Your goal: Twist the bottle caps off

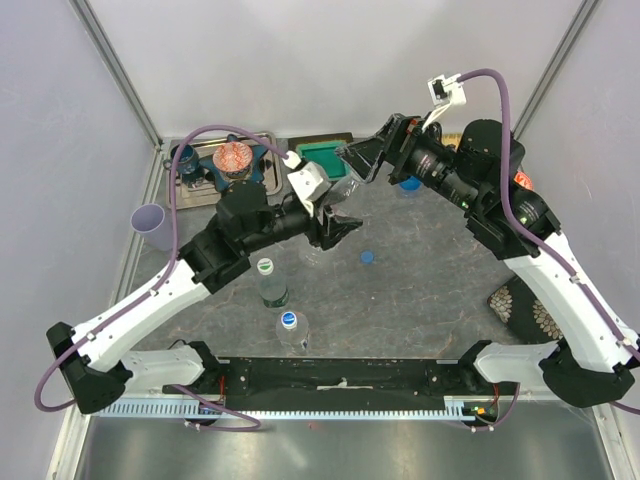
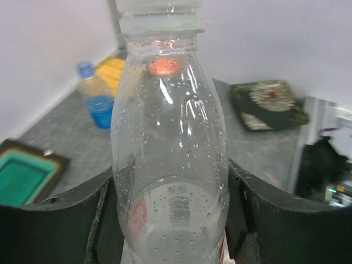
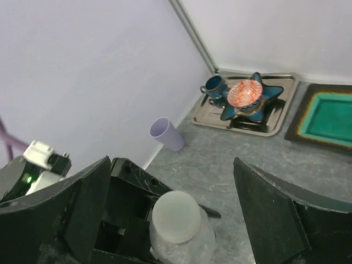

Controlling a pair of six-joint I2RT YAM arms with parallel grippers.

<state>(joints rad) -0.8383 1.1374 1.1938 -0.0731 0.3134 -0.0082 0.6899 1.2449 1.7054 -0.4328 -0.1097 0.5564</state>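
The robot's right gripper needs to unscrew the pale grey-white cap [image 1: 356,170] [image 3: 175,215] from the bottle, so it should next grab the cap by its sides, facing it end-on.
My left gripper [image 2: 170,190] is shut on the body of a clear bottle [image 2: 170,137] and holds it off the table, tilted toward the right arm. The bottle's pale grey-white cap [image 3: 175,215] sits on its neck, between the wide-apart fingers [image 3: 82,209] of my open right gripper [image 3: 171,162], which touch nothing. From above, the left gripper [image 1: 338,222] and right gripper [image 1: 362,160] face each other across this bottle [image 1: 343,192]. A loose blue cap [image 1: 367,256] lies on the table. Two capped bottles stand near the left arm: one green-labelled [image 1: 270,282], one with a blue-and-white cap [image 1: 290,328].
A blue-tinted bottle [image 2: 96,99] stands behind the right gripper. A lilac cup [image 1: 152,225] is at the left wall. A metal tray [image 1: 205,190] with a red-patterned bowl and a green tray [image 1: 322,155] sit at the back. A dark patterned pad [image 1: 520,305] lies at the right.
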